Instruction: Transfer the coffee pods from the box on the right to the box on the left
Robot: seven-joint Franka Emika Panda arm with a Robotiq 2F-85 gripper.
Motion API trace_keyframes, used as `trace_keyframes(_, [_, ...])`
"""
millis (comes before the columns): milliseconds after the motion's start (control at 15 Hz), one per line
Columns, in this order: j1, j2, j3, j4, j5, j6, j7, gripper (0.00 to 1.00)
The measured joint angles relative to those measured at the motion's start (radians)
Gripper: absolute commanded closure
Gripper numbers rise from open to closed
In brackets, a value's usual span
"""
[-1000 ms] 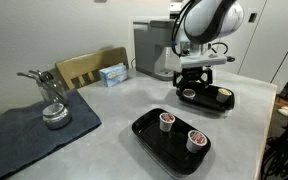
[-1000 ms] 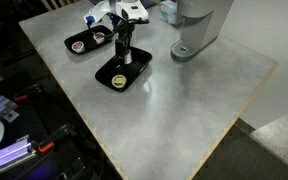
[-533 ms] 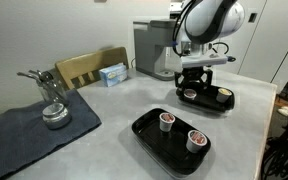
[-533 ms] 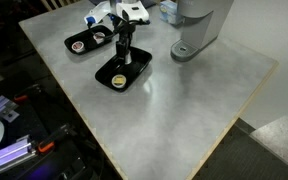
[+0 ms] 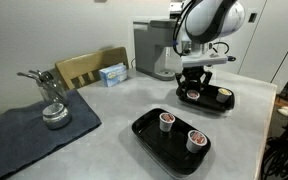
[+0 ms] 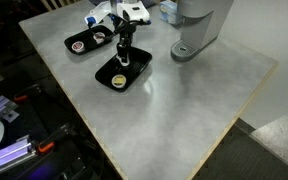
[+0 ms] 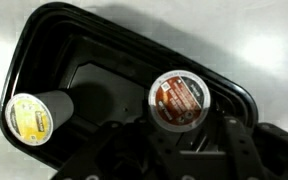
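Observation:
My fingers press the brown-red coffee pod's sides, so the pod would leave the black tray if I lifted my gripper now.
In the wrist view my gripper (image 7: 180,126) is shut on a brown-red coffee pod (image 7: 179,100), which stands in a black tray (image 7: 44,30). A yellowish pod (image 7: 29,115) stands at the left end of that tray. In both exterior views the gripper (image 5: 192,90) (image 6: 123,62) reaches straight down into this tray (image 5: 212,105) (image 6: 134,76). The yellowish pod (image 6: 118,81) lies near its front. Two more coffee pods (image 5: 166,121) (image 5: 195,139) stand in the other black tray (image 5: 149,135) (image 6: 72,38).
A grey coffee machine (image 5: 154,50) (image 6: 196,25) stands behind the trays. A blue box (image 5: 112,73) and a wooden chair back (image 5: 84,66) are at the table's far side. A metal object (image 5: 50,100) rests on a dark cloth (image 5: 24,135).
The jaws have closed on the brown-red pod. The arm has stayed over the same tray.

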State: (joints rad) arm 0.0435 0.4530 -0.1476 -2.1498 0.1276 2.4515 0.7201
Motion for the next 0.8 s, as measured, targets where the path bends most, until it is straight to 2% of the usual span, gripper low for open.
trace_keyframes(400, [0.002,-0.013,0.000,0.000,-0.005,0.021,0.000,0.59])
trace_keyframes(800, [0.026,-0.099,0.003,0.002,-0.059,0.036,0.000,0.59])
